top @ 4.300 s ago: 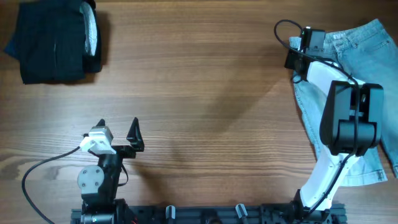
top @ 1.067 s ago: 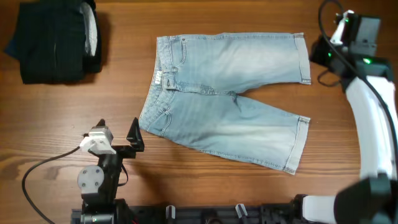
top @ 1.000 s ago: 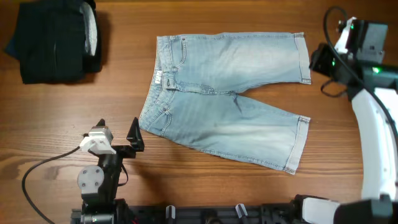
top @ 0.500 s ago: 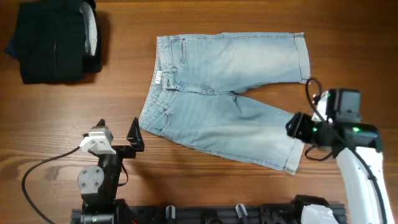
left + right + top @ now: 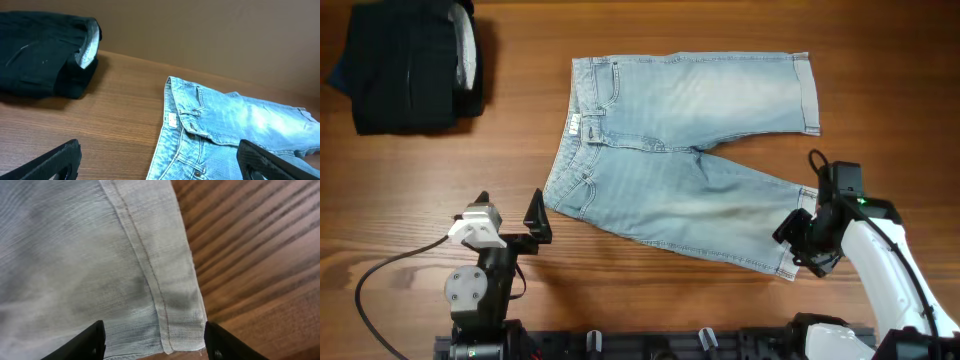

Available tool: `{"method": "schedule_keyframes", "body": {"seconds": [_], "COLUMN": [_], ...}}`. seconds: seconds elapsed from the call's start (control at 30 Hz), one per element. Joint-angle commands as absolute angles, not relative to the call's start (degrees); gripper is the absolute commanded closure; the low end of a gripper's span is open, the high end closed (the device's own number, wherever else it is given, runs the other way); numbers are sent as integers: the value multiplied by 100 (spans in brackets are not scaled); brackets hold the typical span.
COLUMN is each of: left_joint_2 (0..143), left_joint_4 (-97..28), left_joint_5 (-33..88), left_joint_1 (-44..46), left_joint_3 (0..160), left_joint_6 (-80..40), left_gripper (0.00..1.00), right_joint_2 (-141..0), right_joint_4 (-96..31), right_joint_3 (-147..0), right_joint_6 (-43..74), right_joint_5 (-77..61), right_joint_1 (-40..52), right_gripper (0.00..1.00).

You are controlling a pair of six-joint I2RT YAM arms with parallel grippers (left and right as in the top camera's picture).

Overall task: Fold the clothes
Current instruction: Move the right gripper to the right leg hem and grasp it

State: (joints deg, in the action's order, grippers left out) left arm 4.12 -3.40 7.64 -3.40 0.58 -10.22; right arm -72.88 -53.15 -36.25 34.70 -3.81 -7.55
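I need to grab the denim shorts [image 5: 680, 150] by the near leg's hem corner [image 5: 789, 268] next with my right gripper. Then the near leg can be folded over the far one.
The clothes, light blue denim shorts [image 5: 680, 150], lie spread flat mid-table, waistband to the left, both legs pointing right. My right gripper [image 5: 798, 245] hangs low over the near leg's hem corner. In the right wrist view its jaws stand open [image 5: 156, 347], one finger on each side of the stitched hem [image 5: 165, 295], and the cloth lies flat. My left gripper [image 5: 510, 212] rests open near the front left, just short of the waistband. The left wrist view shows the shorts [image 5: 225, 125] ahead of its wide-apart fingers [image 5: 55, 160].
A black folded garment pile with a white-grey edge [image 5: 410, 65] sits at the far left corner; it also shows in the left wrist view [image 5: 40, 60]. The wooden table [image 5: 720, 25] runs bare behind the shorts. A cable trails from the left arm's base [image 5: 380, 275].
The shorts, earlier bunched at the right edge, now lie spread mid-table. Over the last second my right arm swung from the far leg's hem down to the near leg's hem corner.
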Motion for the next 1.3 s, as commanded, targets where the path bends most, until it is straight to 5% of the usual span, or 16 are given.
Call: {"method": "schedule_keyframes", "body": {"seconds": [0.0, 0.4, 0.63, 0.8, 0.9, 1.27], "left_joint_2": [381, 381, 381, 381, 381, 381], "left_joint_4": [-366, -366, -366, -366, -366, -368], "left_joint_5": [869, 869, 869, 869, 869, 805], "left_joint_1": [-333, -333, -333, -333, -333, -333], "left_joint_3": [34, 34, 34, 34, 34, 34], "left_joint_6": [-1070, -1070, -1070, -1070, -1070, -1068], "left_gripper": [0, 0, 0, 0, 0, 0], "right_joint_2": [-7367, -7391, -8613, -8722, -8722, -8722], "right_joint_4": [-5435, -5745, -5155, -5122, -5013, -4831], "right_joint_3": [-3588, -3586, -3588, -3588, -3588, -3588], "right_joint_6": [3959, 4219, 4191, 4158, 4045, 3474], "right_joint_5": [-255, -429, -655, -714, -753, -1048], "right_joint_1": [-757, -757, -757, -757, -757, -757], "right_gripper": [37, 38, 45, 63, 96, 96]}}
